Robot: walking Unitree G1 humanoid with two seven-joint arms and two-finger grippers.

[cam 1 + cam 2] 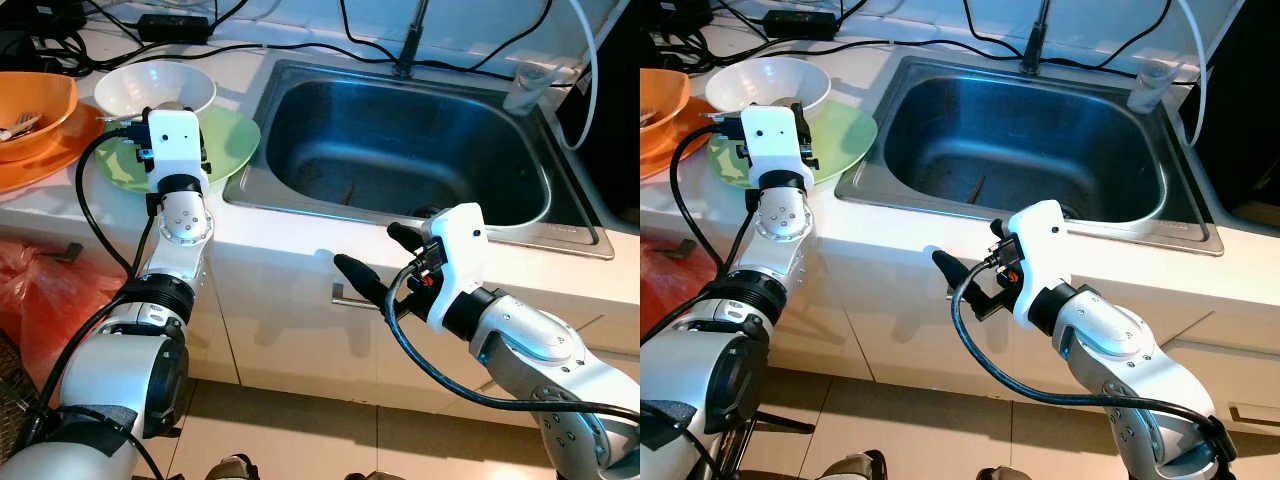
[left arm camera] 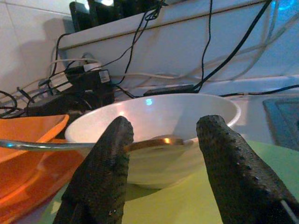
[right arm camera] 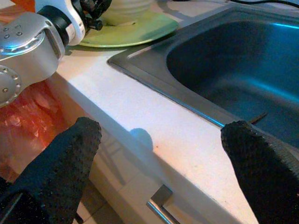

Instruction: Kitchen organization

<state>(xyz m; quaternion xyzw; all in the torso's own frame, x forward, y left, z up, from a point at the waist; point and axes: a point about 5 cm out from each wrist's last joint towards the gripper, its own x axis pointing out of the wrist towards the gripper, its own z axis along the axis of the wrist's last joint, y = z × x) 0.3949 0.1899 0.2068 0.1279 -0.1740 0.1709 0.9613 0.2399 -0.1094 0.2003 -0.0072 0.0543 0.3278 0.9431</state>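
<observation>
Next, my left gripper picks up the spoon by that jutting handle [image 2: 156, 143], since the spoon lies across the bowl with its handle clear of the bowl's rim [image 2: 192, 140].
A white bowl [image 1: 155, 88] sits on a light green plate [image 1: 228, 140] on the counter left of the sink [image 1: 300, 205]. A metal spoon [image 2: 156, 141] lies across the bowl, its handle sticking out over the rim. My left gripper [image 2: 166, 126] is open, low over the green plate, its fingers pointing at the bowl's side a short way off. My right gripper [image 1: 367, 247] is open with nothing between its fingers. It hovers in front of the counter's edge below the sink, above a drawer handle [image 1: 350, 298].
An orange bowl [image 1: 35, 105] holding a fork rests on an orange plate [image 1: 40, 165] at the far left. A clear cup [image 1: 525, 88] stands at the sink's back right corner. Cables and a power brick run along the back. A red plastic bag [image 1: 40, 290] hangs below the counter.
</observation>
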